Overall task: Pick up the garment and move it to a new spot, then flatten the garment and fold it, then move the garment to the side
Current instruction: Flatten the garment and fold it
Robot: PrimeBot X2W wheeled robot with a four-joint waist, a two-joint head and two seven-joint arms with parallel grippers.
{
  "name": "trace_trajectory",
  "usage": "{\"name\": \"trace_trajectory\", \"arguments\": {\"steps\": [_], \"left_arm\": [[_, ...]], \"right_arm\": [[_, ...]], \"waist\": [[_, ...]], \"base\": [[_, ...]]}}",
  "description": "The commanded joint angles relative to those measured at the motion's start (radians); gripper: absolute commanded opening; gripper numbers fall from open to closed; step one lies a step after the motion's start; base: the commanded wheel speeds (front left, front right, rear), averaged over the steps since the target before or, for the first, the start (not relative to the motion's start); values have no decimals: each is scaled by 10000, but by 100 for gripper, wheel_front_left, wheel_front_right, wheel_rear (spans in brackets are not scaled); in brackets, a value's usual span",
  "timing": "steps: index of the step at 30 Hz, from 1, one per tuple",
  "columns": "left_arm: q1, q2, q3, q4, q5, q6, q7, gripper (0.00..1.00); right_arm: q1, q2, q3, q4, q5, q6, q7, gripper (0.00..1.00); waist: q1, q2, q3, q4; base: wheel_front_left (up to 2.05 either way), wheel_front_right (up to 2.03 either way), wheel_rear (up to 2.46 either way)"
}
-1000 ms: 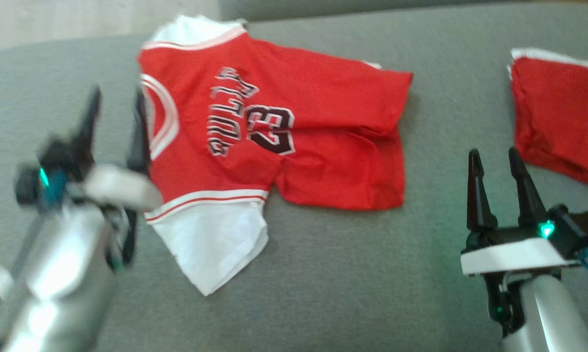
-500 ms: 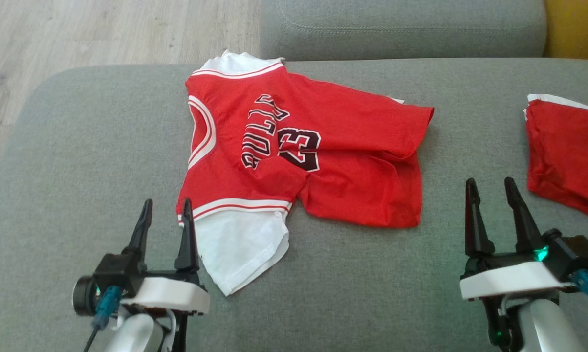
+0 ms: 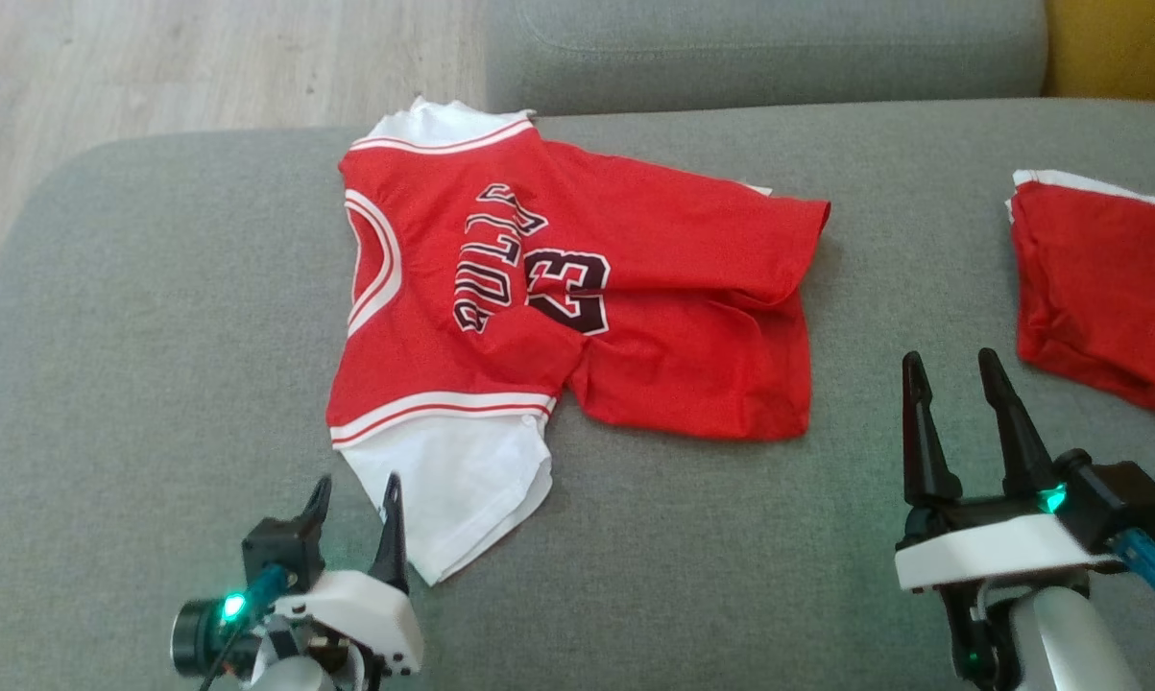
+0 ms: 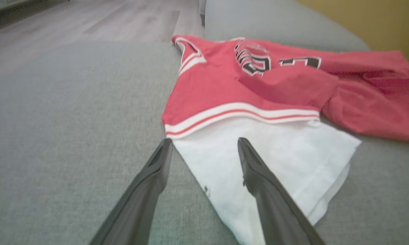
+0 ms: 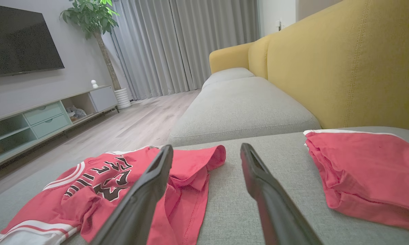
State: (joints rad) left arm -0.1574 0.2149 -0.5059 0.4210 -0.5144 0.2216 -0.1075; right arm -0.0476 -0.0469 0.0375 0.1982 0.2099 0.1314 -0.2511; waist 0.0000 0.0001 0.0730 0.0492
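The jersey's white cloth [image 3: 464, 484] lies flat and slack on the sofa. My left gripper grips the jersey by the side edge of its near sleeve [image 3: 360, 479] next.
The garment [image 3: 577, 297] is a red jersey with white sleeves and a black "23", spread crumpled on the grey sofa seat [image 3: 155, 317]. It also lies in the left wrist view [image 4: 258, 102] and the right wrist view [image 5: 99, 190]. My left gripper [image 3: 354, 491] stands open at the lower left, just beside the edge of the near white sleeve [image 3: 452, 489], with nothing between its fingers. In its own view [image 4: 204, 144] the sleeve edge [image 4: 275, 163] lies under the tips. My right gripper [image 3: 951, 369] is open over bare cushion to the jersey's right; its own view [image 5: 206, 149] shows empty fingers.
A second red folded cloth [image 3: 1105, 288] lies at the seat's right edge, also in the right wrist view [image 5: 367, 170]. Another grey cushion [image 3: 759, 48] lies beyond, wooden floor [image 3: 155, 67] to the left, a yellow backrest [image 5: 343, 61] on the right.
My left gripper has drawn back and down toward the near white sleeve. The head camera has shifted, so the whole picture moved. The right gripper has kept its place.
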Motion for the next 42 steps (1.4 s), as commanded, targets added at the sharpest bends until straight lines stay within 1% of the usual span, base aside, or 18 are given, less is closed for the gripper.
{"name": "trace_trajectory", "arguments": {"steps": [1,3,6,13,17,21,22,23,24,26,30,35,39,42], "left_arm": [[-269,99,313,-63,-36,161,235,100],[-250,87,311,133,-67,348,531,100],[-230,32,221,225,-147,351,830,100],[-140,0,-148,156,-379,-18,1644,100],[-65,3,-333,29,-525,-153,2179,100],[-18,16,-489,-138,-577,-261,2464,100],[7,10,-555,-215,-603,-327,2554,80],[41,-1,-627,-295,-646,-412,2658,36],[79,-6,-691,-381,-692,-493,2756,0],[129,18,-718,-567,-732,-531,2795,0],[47,121,-436,-961,-693,-316,2362,0],[-268,279,295,-1541,-480,162,1048,0],[-526,403,797,-1974,-290,383,-50,0],[-681,464,1097,-2276,-147,536,-771,0]], "right_arm": [[-216,-33,269,-327,50,-7,-107,100],[-241,-33,275,-335,74,-7,-107,100],[-258,-33,253,-327,126,-7,-107,100],[-320,-33,238,-283,204,-7,-107,100],[-385,-33,258,-274,243,-7,-107,100],[-422,-33,288,-257,257,-7,-107,100],[-429,-33,293,-247,262,-7,-107,100],[-435,-33,295,-232,265,-7,-107,100],[-441,-33,297,-215,266,-7,-107,100],[-454,-33,304,-175,269,-7,-107,100],[-482,-33,333,-98,264,-7,-107,100],[-545,-33,689,383,175,-7,-107,100],[-745,-33,1037,1255,88,-7,-41,100],[-1090,-33,1485,2047,88,-7,238,100]], "waist": [[0,-1,90,-51],[0,-1,170,-91],[0,-1,279,-117],[0,-1,374,-158],[0,-1,403,-201],[0,-1,412,-244],[0,-1,409,-256],[0,-1,406,-267],[0,-1,402,-276],[0,-1,389,-292],[0,-1,377,-274],[0,-1,344,-176],[0,-1,347,-65],[0,-1,384,28]], "base": [[0,0,0],[0,0,0],[0,0,0],[0,0,0],[0,0,0],[0,0,0],[0,0,0],[0,0,0],[0,0,0],[0,0,0],[0,0,0],[0,0,0],[0,0,0],[0,0,0]]}}
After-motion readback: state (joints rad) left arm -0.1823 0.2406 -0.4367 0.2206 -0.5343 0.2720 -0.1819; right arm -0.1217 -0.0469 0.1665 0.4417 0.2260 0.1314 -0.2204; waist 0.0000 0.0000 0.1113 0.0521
